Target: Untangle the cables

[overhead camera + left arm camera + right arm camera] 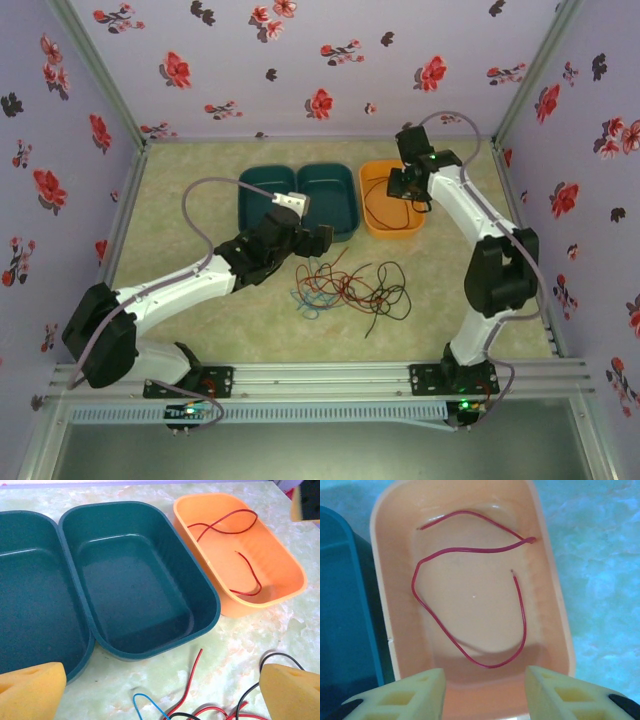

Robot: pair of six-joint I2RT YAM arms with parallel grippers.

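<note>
My right gripper should grab the cable at the tangle's edge to pull one red cable free for the orange bin (555,595).
The cables (350,285), thin red, black and blue wires, lie in a loose tangle on the table between the two arms. One red cable (524,617) lies apart, curled on the floor of the orange bin (555,595); the same red cable (259,585) shows in the left wrist view. My right gripper (485,695) hangs open over that bin's near end, nothing between its fingers. My left gripper (162,695) is wide open well above the table at the tangle's far left edge, where a red end (192,677), a blue loop (145,698) and a black wire (277,655) lie.
Two dark teal bins (268,185) (330,190) stand side by side left of the orange bin (392,228) at the back of the table, both with nothing in them. Flowered walls close in the table on three sides.
</note>
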